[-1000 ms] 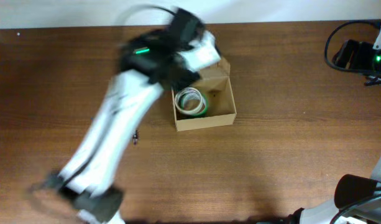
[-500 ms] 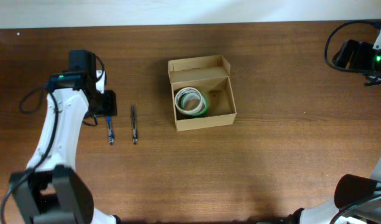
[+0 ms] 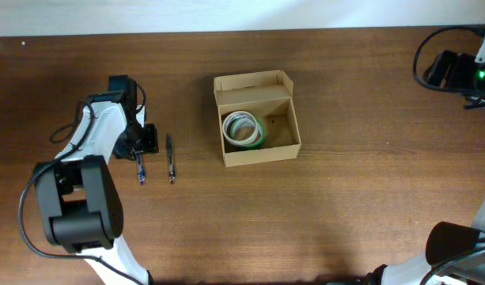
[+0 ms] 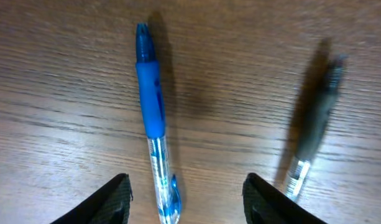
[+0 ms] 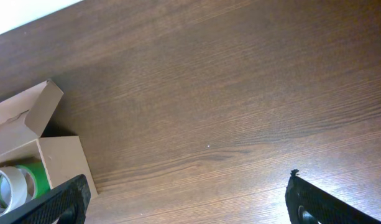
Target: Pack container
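Note:
The blue pen (image 3: pixel 139 167) lies flat on the tabletop below my left gripper's fingers, so they must go lower before closing.
The tan cardboard container (image 3: pixel 286 140) stands open at the table's middle, its flap lid folded back, with tape rolls (image 3: pixel 242 129) inside; it also shows in the right wrist view (image 5: pixel 53 158). A blue pen (image 3: pixel 139 167) and a dark pen (image 3: pixel 171 157) lie on the table to its left. My left gripper (image 3: pixel 142 139) is open just above the blue pen's upper end. In the left wrist view the blue pen (image 4: pixel 151 112) lies between the open fingers, and the dark pen (image 4: pixel 314 127) is to the right. My right gripper (image 5: pixel 187 205) is open and empty at the far right edge.
The right arm's gripper and cable (image 3: pixel 456 70) sit at the table's far right corner. The table's back edge meets a white wall (image 3: pixel 242 14). The wooden table (image 3: pixel 345 206) surrounds the box.
My left arm has swung from over the box to the left side of the table, then shifted a little right and down onto the blue pen. The right arm has not moved.

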{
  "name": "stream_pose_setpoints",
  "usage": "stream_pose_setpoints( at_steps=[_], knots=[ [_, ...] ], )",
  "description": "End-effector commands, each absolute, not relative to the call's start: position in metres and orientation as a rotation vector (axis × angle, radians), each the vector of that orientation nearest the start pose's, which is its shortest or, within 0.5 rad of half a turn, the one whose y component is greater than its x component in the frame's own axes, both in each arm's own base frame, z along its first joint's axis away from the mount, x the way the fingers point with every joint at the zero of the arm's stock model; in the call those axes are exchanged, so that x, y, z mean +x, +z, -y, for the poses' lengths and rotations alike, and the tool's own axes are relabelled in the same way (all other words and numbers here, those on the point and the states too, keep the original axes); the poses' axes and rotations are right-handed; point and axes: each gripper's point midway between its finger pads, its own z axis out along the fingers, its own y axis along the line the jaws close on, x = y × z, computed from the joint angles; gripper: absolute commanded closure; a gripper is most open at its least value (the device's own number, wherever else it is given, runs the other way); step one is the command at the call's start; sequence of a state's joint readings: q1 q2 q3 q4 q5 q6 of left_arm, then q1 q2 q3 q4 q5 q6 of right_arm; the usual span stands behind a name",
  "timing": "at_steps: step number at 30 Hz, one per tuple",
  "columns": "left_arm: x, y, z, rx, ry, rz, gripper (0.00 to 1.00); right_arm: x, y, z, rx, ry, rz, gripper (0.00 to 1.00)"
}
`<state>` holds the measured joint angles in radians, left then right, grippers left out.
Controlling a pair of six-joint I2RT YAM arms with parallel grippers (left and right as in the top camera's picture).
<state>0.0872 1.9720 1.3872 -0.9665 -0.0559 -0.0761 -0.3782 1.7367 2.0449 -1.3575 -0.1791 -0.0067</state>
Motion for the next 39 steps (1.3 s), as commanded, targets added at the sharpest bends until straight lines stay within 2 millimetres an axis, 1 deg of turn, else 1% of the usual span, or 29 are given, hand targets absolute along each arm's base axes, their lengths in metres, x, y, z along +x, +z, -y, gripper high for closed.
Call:
stream_pose_setpoints(
  at_steps=[1, 4, 8, 12, 13, 17, 18, 20, 21, 23, 26, 28, 31, 32, 33, 34, 36, 37, 38, 39],
  knots=[
    [0.359, 0.011, -0.051, -0.303, 0.076, -3.144, 0.43, 0.384, 0.294, 0.119, 0.42, 0.107, -2.561, 0.01],
    [0.356, 0.004, -0.055, -0.322, 0.076, -3.164, 0.45, 0.384, 0.294, 0.119, 0.42, 0.107, -2.561, 0.01],
    [0.354, -0.007, -0.055, -0.329, 0.074, -3.182, 0.5, 0.384, 0.294, 0.119, 0.42, 0.107, -2.561, 0.01],
    [0.357, -0.008, -0.056, -0.327, 0.074, -3.172, 0.61, 0.384, 0.294, 0.119, 0.42, 0.107, -2.561, 0.01],
    [0.357, -0.009, -0.056, -0.327, 0.075, -3.17, 0.63, 0.384, 0.294, 0.119, 0.42, 0.107, -2.561, 0.01],
    [0.361, -0.011, -0.056, -0.326, 0.075, -3.153, 0.63, 0.384, 0.294, 0.119, 0.42, 0.107, -2.561, 0.01],
    [0.361, -0.012, -0.056, -0.326, 0.075, -3.151, 0.68, 0.384, 0.294, 0.119, 0.419, 0.107, -2.561, 0.01],
    [0.361, -0.012, -0.056, -0.325, 0.076, -3.151, 0.89, 0.384, 0.294, 0.119, 0.42, 0.107, -2.561, 0.01],
    [0.361, -0.012, -0.056, -0.325, 0.076, -3.151, 0.94, 0.384, 0.294, 0.119, 0.42, 0.107, -2.561, 0.01],
    [0.36, -0.012, -0.056, -0.325, 0.075, -3.153, 0.98, 0.384, 0.294, 0.119, 0.42, 0.107, -2.561, 0.01],
    [0.358, -0.012, -0.056, -0.325, 0.075, -3.161, 0.98, 0.384, 0.294, 0.119, 0.42, 0.107, -2.561, 0.01],
    [0.359, -0.011, -0.055, -0.288, 0.062, -3.164, 0.98, 0.384, 0.294, 0.119, 0.42, 0.107, -2.561, 0.01],
    [0.373, 0.016, -0.057, -0.172, 0.063, -3.151, 0.98, 0.384, 0.294, 0.119, 0.42, 0.107, -2.561, 0.01],
    [0.383, 0.033, -0.058, -0.132, 0.066, -3.128, 0.98, 0.384, 0.294, 0.119, 0.42, 0.107, -2.561, 0.01],
    [0.399, 0.061, -0.06, -0.074, 0.073, -3.084, 0.98, 0.384, 0.294, 0.119, 0.42, 0.107, -2.561, 0.01],
    [0.411, 0.082, -0.062, -0.036, 0.08, -3.047, 0.98, 0.384, 0.294, 0.119, 0.42, 0.107, -2.561, 0.01],
    [0.44, 0.148, -0.065, 0.039, 0.108, -2.916, 0.98, 0.384, 0.294, 0.119, 0.42, 0.107, -2.561, 0.01],
    [0.447, 0.169, -0.065, 0.069, 0.119, -2.871, 0.98, 0.384, 0.294, 0.119, 0.42, 0.107, -2.561, 0.01],
    [0.459, 0.213, -0.058, 0.174, 0.12, -2.767, 0.98, 0.384, 0.294, 0.119, 0.42, 0.107, -2.561, 0.01],
    [0.464, 0.236, -0.05, 0.261, 0.095, -2.705, 0.98, 0.384, 0.294, 0.119, 0.42, 0.107, -2.561, 0.01]
  ],
)
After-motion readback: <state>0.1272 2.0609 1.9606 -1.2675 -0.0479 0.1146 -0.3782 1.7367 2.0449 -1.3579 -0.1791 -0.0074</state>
